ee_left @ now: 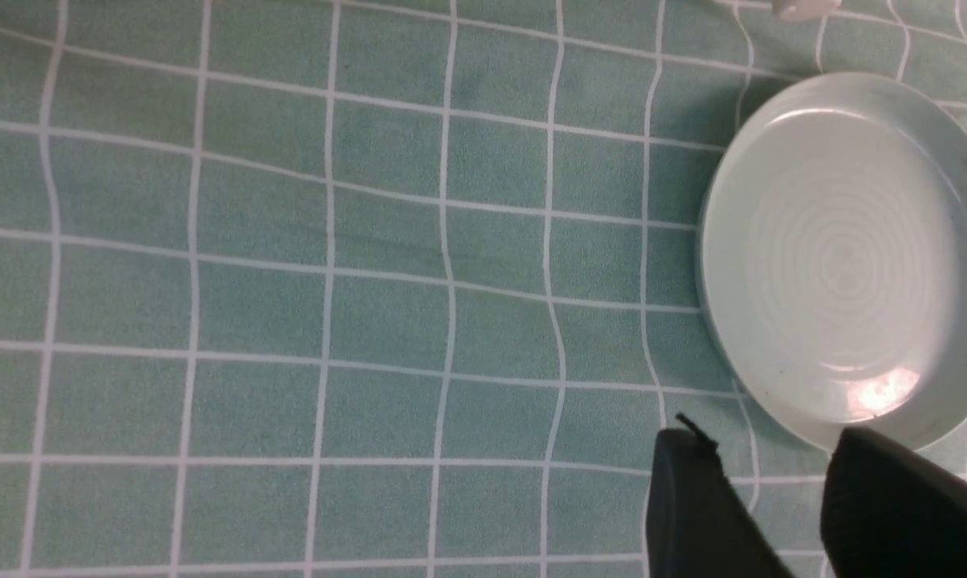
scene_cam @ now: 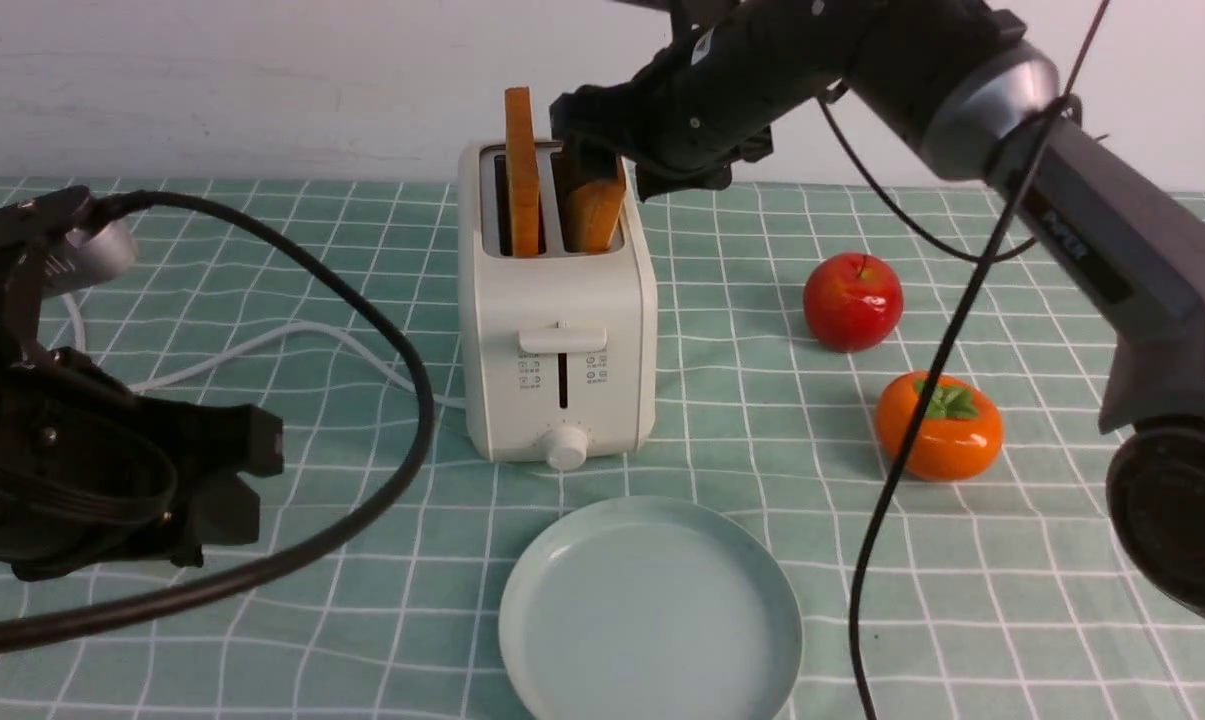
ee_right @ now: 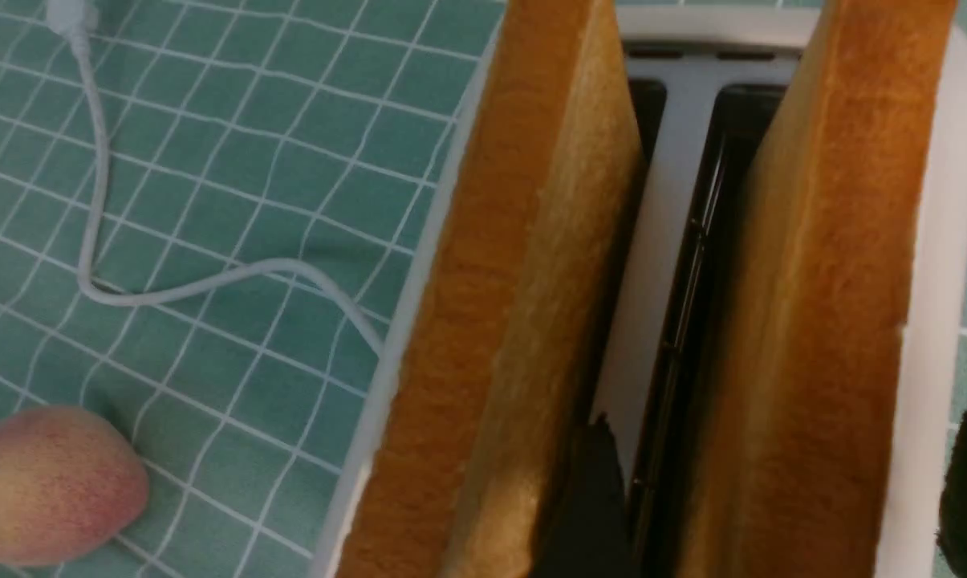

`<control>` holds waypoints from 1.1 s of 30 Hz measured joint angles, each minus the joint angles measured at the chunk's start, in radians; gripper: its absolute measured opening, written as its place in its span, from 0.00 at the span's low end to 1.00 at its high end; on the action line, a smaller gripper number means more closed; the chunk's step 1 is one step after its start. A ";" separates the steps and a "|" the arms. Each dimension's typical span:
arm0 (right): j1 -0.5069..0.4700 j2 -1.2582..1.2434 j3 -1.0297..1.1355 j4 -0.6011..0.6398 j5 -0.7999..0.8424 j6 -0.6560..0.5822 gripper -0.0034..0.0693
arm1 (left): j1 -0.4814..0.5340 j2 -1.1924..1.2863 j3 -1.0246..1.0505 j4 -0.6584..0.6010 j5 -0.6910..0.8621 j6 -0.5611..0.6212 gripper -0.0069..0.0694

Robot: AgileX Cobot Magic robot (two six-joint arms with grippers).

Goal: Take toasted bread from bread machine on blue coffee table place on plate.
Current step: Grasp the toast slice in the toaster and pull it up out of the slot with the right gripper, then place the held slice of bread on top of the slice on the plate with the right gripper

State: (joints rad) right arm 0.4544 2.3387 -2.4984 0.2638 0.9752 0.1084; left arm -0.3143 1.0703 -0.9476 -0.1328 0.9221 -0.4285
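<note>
My right gripper is to grab the slice of toasted bread next by its exposed top crust (scene_cam: 609, 186), because the lower part of the slice is still down inside the slot.
The cream-white bread machine (scene_cam: 557, 330) stands mid-table on the green grid-cloth coffee table (scene_cam: 762, 420). Two slices of toasted bread stick out of its slots: the left slice (scene_cam: 522, 170) stands tall and upright, the right slice (scene_cam: 594, 215) sits lower and leans. My right gripper (scene_cam: 587, 150) is open just above the right slice. In the right wrist view the right gripper (ee_right: 780, 498) straddles that slice (ee_right: 812, 321), one fingertip (ee_right: 591, 498) between the slices, the other outside the toaster wall. The empty pale blue-green plate (scene_cam: 652, 610) lies in front of the toaster. My left gripper (ee_left: 772, 482) is open and empty beside the plate's rim (ee_left: 712, 265).
A red apple (scene_cam: 852, 300) and an orange persimmon (scene_cam: 937, 425) lie to the right of the toaster. The white power cord (scene_cam: 262, 345) trails left from the toaster. A peach (ee_right: 46, 482) lies on the cloth to the left of the toaster. My left arm (scene_cam: 82, 470) sits low at the front left.
</note>
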 joint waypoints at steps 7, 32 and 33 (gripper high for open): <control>-0.001 -0.011 0.008 -0.010 0.015 -0.009 0.30 | 0.000 0.000 0.000 -0.003 0.009 0.000 0.40; -0.137 -1.044 1.468 0.470 -0.274 -0.215 0.21 | 0.000 0.000 0.000 -0.155 0.100 0.021 0.40; -0.134 -1.042 1.481 0.490 -0.281 -0.229 0.21 | 0.000 0.000 0.000 -0.157 0.100 0.024 0.40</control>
State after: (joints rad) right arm 0.3208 1.2963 -1.0174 0.7535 0.6939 -0.1211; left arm -0.3143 1.0703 -0.9476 -0.2901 1.0222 -0.4041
